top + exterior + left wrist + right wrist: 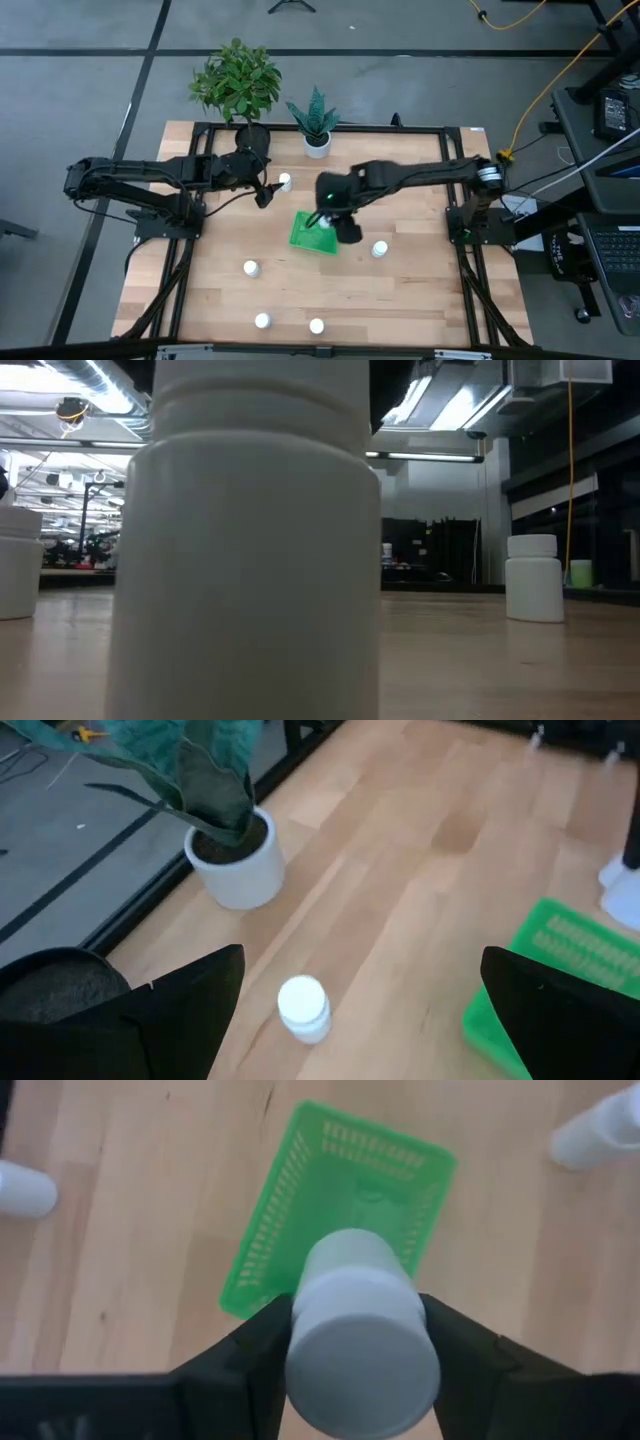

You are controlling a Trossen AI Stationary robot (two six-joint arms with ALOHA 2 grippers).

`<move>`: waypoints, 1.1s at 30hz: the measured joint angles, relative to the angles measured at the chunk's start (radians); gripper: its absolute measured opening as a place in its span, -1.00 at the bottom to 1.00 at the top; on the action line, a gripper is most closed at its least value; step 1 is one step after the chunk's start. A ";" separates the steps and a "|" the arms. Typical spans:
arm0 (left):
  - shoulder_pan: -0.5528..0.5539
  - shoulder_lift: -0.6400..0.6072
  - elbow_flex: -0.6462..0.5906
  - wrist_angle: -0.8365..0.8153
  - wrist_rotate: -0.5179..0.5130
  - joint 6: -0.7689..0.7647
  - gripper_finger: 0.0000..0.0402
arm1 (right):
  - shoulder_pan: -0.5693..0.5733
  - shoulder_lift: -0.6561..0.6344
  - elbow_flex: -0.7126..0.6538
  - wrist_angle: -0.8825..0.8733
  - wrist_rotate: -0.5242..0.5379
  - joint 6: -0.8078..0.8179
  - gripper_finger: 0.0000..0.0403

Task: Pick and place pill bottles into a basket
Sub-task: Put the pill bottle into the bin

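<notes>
In the right wrist view the white pill bottle point(360, 1340) still hangs above the green basket, so it is too early for my right gripper to release it. I should lower it about 10 cm into the basket first.
My right gripper point(360, 1342) is shut on a small white pill bottle point(358, 1320) above the bright green basket point(300, 1200), which lies on the table's middle point(312, 236). My left gripper point(360, 1010) is open over the far middle of the table point(266, 192). A white pill bottle point(303, 1008) stands on the wood just ahead of it, between the lines of its fingers and apart from them point(285, 182). Several more bottles stand on the table: one right of the basket point(379, 249), one left of centre point(251, 268), two near the front edge point(262, 321) point(316, 326). My right gripper pinches the bottle between its two fingers, one on each opposite side of the round wall point(300, 1315). The fingers point down from above. The bottle is lifted clear and hangs over the far right part of the basket.
A white plant pot point(238, 865) with a spiky plant stands at the table's far edge point(317, 143). A bushy plant in a dark pot point(240, 85) stands to its left. In the low view one bottle point(250, 560) fills the foreground and another point(535, 575) stands at the right.
</notes>
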 joint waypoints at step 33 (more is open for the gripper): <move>-0.104 -0.002 0.000 -0.021 -0.001 0.037 0.99 | 0.003 0.242 0.005 -0.064 0.026 0.099 0.07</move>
